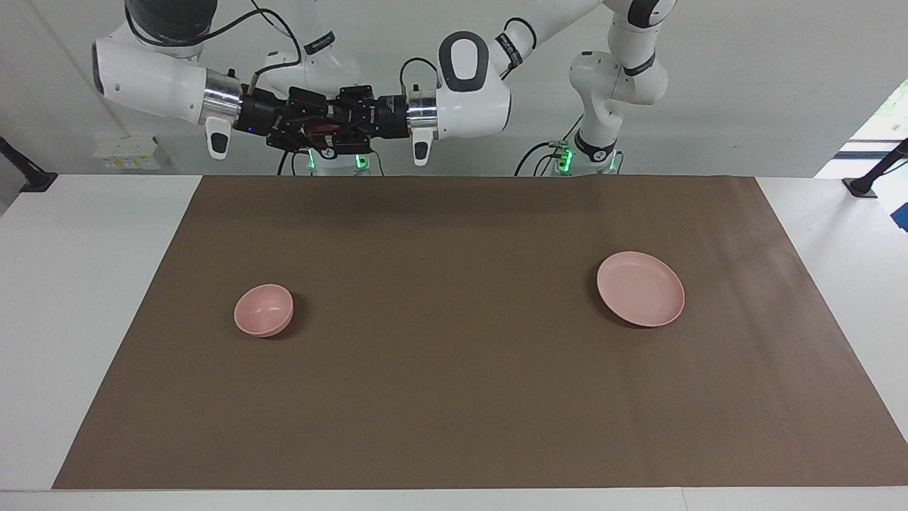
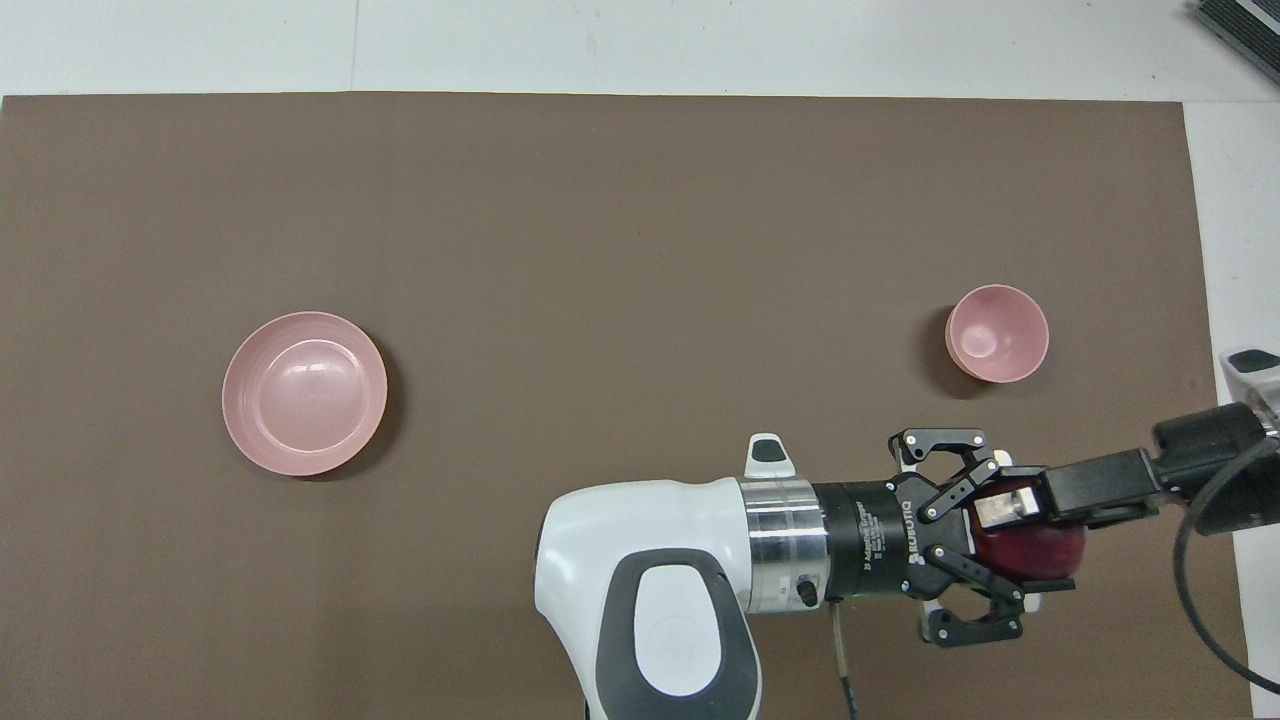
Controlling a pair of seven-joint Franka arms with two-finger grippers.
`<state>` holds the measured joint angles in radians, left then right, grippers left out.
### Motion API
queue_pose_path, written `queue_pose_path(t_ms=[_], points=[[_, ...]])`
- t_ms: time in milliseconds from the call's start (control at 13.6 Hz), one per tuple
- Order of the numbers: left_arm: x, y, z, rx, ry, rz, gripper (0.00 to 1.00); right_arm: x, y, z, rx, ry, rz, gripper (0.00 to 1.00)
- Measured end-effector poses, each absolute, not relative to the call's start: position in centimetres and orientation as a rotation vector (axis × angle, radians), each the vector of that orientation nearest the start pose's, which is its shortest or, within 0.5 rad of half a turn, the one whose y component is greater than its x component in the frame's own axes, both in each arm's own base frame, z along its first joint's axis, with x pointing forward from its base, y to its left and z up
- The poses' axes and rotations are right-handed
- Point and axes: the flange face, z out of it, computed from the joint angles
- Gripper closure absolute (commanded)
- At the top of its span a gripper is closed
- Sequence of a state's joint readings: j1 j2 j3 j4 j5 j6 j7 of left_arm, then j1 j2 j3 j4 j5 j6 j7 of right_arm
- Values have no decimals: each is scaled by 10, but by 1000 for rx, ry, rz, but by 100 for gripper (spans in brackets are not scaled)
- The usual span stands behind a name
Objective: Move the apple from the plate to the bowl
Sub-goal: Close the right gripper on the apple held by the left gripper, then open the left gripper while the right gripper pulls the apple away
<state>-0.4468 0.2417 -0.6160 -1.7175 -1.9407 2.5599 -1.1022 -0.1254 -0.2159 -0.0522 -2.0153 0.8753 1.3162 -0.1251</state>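
Note:
The dark red apple [image 2: 1045, 555] would stay held if my left gripper let go, because my right gripper has its finger over the apple. My left gripper should release it now.
The dark red apple [image 2: 1045, 555] hangs in the air between both grippers, over the brown mat's edge nearest the robots, toward the right arm's end. My left gripper [image 2: 1000, 545] is shut on it from one side. My right gripper [image 2: 1012, 520] comes in from the other side, one finger lying on top of the apple, and also grips it. In the facing view the apple [image 1: 323, 132] shows as a dark spot between the left gripper [image 1: 342, 128] and the right gripper [image 1: 306, 131]. The pink bowl [image 2: 997, 333] [image 1: 263, 310] and the pink plate [image 2: 304, 393] [image 1: 640, 289] both stand empty.
A brown mat [image 1: 454, 397] covers most of the white table. The bowl sits toward the right arm's end, the plate toward the left arm's end, with a wide stretch of bare mat between them.

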Motion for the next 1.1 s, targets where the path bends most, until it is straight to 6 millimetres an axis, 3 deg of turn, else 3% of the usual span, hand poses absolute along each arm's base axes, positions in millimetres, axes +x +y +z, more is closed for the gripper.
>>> queue_pose_path(t_ms=[220,294,367,1101], points=[[364,-552,519,1174,1324,-1320,100,455,16,562,-2168,42,375,100],[365,-552,519,1172,1326,-1321,41,456,16,563,-2170,44,378,100],[365,-552,519,1170,1327,-1321,0,457,16,563,-2170,45,381,100],[380,-542,518,1146,1355,-1280,0,465,10,555,-2252,55,414,100]])
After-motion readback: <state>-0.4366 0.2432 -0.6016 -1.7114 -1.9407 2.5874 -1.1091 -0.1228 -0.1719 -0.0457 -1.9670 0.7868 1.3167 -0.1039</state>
